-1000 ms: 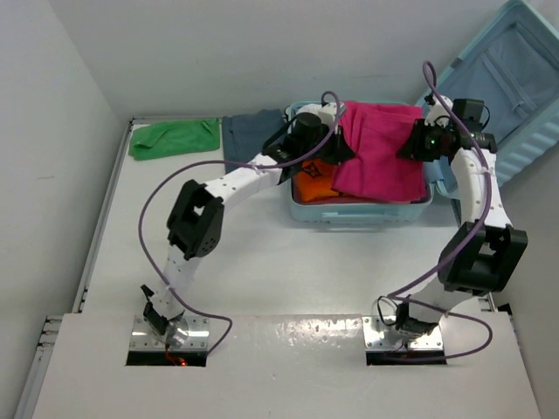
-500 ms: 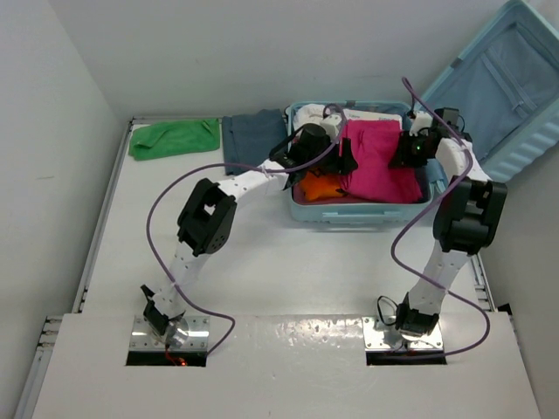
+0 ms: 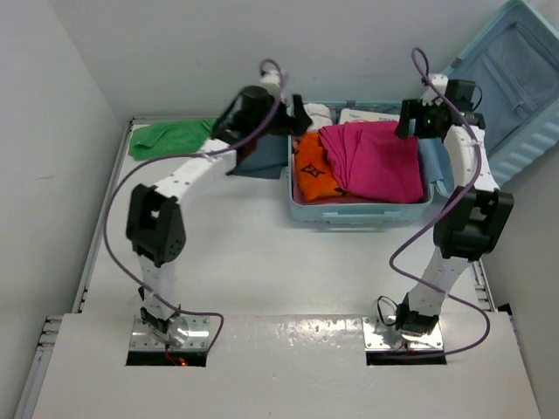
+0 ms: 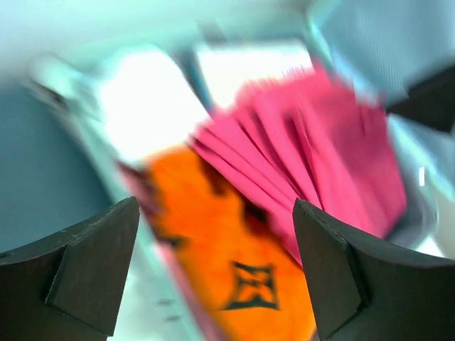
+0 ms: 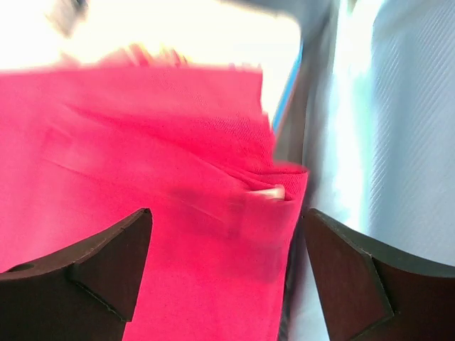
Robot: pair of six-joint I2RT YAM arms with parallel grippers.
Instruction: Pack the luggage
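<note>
The grey-blue cloth's opposite edge remains for my right gripper. My left gripper should next grab the cloth's edge away from the luggage to pack the cloth.
The luggage (image 3: pixel 358 212) is a pale blue hard-shell suitcase lying open at the back of the table, with its lid (image 3: pixel 515 83) propped up to the right. Inside it a pink garment (image 3: pixel 376 161) lies folded beside an orange garment (image 3: pixel 313 170). My left gripper (image 3: pixel 297 115) hangs open over the suitcase's left rim. In the left wrist view the orange garment (image 4: pixel 242 270) and the pink garment (image 4: pixel 320 156) lie below the open gripper (image 4: pixel 215 234), untouched. My right gripper (image 3: pixel 409 120) is open above the pink garment's far right corner (image 5: pixel 142 128), holding nothing (image 5: pixel 227 220).
A green cloth (image 3: pixel 170 137) and a grey-blue cloth (image 3: pixel 258 153) lie on the table left of the suitcase. White items (image 3: pixel 367 113) sit at the suitcase's back. Walls close in on the left and behind. Purple cables loop off both arms.
Both grippers have opened and let go of the pink garment, which now lies inside the suitcase. The left arm has pulled up and back to the left; the right has moved back, toward the suitcase's far edge.
</note>
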